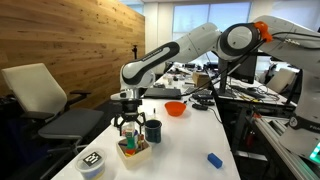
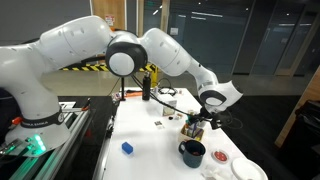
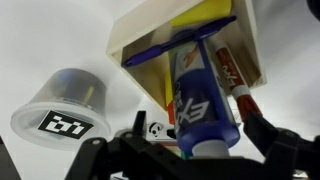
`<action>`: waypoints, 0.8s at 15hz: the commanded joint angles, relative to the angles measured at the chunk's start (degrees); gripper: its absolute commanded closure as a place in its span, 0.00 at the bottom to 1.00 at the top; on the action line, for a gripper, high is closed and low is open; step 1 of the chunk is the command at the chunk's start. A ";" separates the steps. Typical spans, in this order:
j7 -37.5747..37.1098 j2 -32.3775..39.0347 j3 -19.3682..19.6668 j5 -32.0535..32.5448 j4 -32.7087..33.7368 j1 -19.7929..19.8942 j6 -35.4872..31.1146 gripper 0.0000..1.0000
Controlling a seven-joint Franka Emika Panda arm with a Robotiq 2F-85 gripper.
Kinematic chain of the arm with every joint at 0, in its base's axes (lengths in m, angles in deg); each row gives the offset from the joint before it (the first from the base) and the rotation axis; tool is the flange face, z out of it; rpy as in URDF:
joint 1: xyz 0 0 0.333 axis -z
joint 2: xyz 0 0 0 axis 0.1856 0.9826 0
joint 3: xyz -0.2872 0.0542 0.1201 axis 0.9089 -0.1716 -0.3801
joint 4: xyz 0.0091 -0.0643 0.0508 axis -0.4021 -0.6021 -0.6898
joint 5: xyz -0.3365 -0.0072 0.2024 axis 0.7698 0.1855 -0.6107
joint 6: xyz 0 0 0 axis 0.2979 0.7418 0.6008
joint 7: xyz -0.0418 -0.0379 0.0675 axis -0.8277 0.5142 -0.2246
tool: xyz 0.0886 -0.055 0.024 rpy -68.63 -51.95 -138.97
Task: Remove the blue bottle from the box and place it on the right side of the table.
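Observation:
The robot's gripper needs to close on the blue bottle, as the fingers reach down past the bottle's white cap and are on either side of its blue upper part.
In the wrist view the blue bottle stands in the light-wood box, its white cap toward the camera, beside a red-and-white tube and a yellow item. My gripper is open, with one finger on each side of the bottle's upper part and a gap showing on the left side. In both exterior views the gripper hangs straight down over the box on the white table. There the fingers hide only part of the bottle.
A dark mug stands next to the box. A round black-and-white patterned container sits near the table's front edge. A flat bright-blue object and an orange bowl lie farther off.

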 commanded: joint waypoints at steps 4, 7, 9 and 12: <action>-0.25 1.40 0.03 -0.30 2.52 -0.18 2.40 0.00; -0.33 1.50 0.05 -0.32 2.47 -0.18 2.45 0.26; -0.30 1.53 0.05 -0.29 2.59 -0.21 2.57 0.41; -0.20 1.67 0.05 -0.29 3.08 -0.26 3.13 0.64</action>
